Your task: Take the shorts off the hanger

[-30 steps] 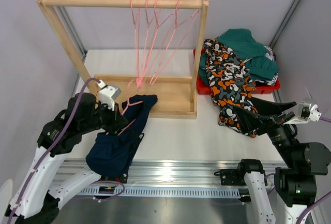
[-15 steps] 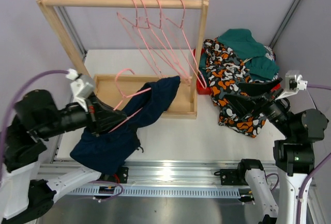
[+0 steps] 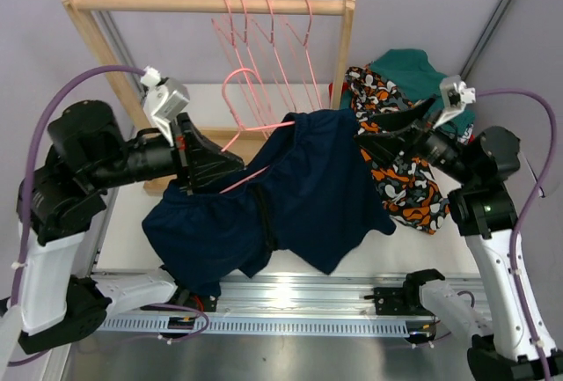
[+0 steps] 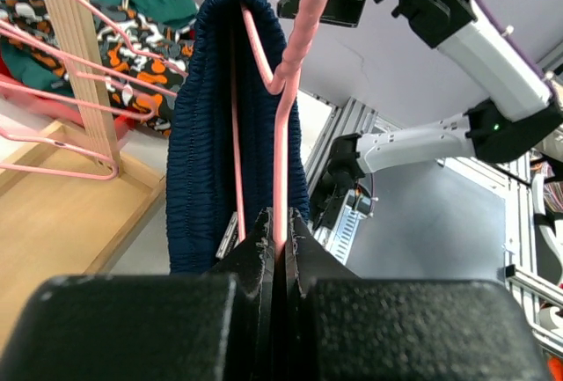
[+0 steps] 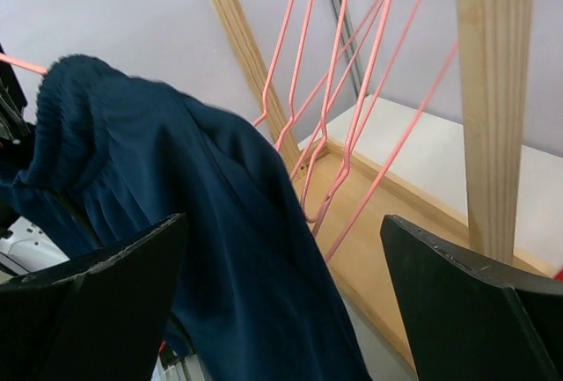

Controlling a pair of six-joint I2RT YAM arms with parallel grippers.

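Note:
Next, my right gripper grabs the navy shorts' fabric near the waistband end (image 3: 336,129) (image 5: 236,168) farthest from my left gripper, to pull them off the hanger.
Navy shorts (image 3: 290,196) hang on a pink hanger (image 3: 251,104) held up above the table. My left gripper (image 3: 230,163) is shut on the hanger's wire (image 4: 280,170), with the shorts' waistband (image 4: 211,117) draped over it. My right gripper (image 3: 374,139) is open, its fingers (image 5: 106,284) spread on either side of the navy fabric (image 5: 237,249) near the shorts' right end, not closed on it. The camouflage shorts (image 3: 391,157) and teal green shorts (image 3: 422,82) lie piled at the right. Black and cartoon-print pairs are not clearly visible.
A wooden rack (image 3: 207,3) with several empty pink hangers (image 3: 273,47) stands at the back on its wooden base (image 5: 369,249). A red tray (image 3: 462,145) under the clothes pile sits at the right. The metal rail (image 3: 299,297) runs along the near edge.
My left arm lifted the hanger with the navy shorts up and to the right, spreading the shorts out. My right arm moved left to the shorts' right end.

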